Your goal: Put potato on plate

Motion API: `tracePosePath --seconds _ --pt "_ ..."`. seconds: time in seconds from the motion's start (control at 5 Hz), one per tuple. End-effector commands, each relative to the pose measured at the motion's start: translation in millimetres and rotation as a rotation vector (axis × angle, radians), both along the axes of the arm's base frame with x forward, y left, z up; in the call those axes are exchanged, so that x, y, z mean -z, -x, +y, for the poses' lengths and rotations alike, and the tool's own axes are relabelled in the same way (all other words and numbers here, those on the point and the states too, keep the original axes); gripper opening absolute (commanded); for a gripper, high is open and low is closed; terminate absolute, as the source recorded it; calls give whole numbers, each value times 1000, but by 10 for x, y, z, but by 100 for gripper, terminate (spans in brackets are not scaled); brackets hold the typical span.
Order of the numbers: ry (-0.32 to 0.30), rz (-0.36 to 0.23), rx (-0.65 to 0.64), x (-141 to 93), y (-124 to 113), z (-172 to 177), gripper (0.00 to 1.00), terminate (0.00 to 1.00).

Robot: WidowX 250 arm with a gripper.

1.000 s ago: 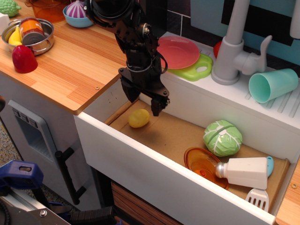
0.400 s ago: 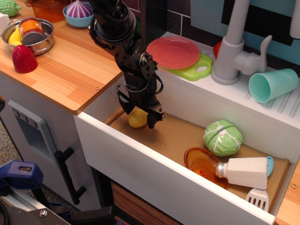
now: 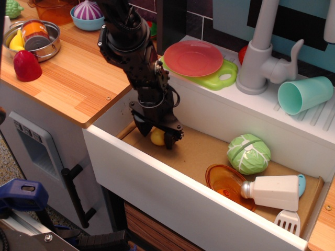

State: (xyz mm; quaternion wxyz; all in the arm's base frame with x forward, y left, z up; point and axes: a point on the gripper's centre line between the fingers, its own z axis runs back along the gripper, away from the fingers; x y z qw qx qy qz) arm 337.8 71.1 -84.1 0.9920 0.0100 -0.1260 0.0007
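Observation:
My gripper grabs the small yellow potato around its rounded body (image 3: 157, 137) next, to put the potato on the plate (image 3: 193, 57).
The pale-yellow potato (image 3: 157, 137) lies on the sink floor at its left end. My black gripper (image 3: 156, 137) is lowered over it, with its fingers (image 3: 169, 140) straddling the potato on both sides. The jaws stand open around it and hide most of it. I cannot tell whether the fingers touch it. The salmon-pink plate (image 3: 193, 57) rests on the lime-green board (image 3: 218, 78) on the sink's back ledge, up and to the right of the gripper.
A green cabbage (image 3: 248, 153), an orange dish (image 3: 226, 182), a white shaker (image 3: 274, 192) and a spatula (image 3: 287, 222) lie at the sink's right end. A grey faucet (image 3: 259, 52) and teal cup (image 3: 304, 94) stand behind. A pot (image 3: 32, 39) and red object (image 3: 26, 66) sit on the wooden counter.
My gripper has moved down and to the left into the sink, from above and beside the potato to straddling it. The potato has shifted slightly to the right.

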Motion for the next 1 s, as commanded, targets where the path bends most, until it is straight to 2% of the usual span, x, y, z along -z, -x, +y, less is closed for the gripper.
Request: tracePosePath --seconds 0.0,0.2,0.4,0.6,0.8 --pt "-34 -25 -2 -258 -104 56 0 0" --pt "-114 10 8 -711 -47 -71 0 0" --pt "-163 26 -68 -1192 26 -256 0 0" --pt "-264 40 -76 -1683 36 -439 0 0" --pt "-339 13 14 -1903 9 -243 0 0"
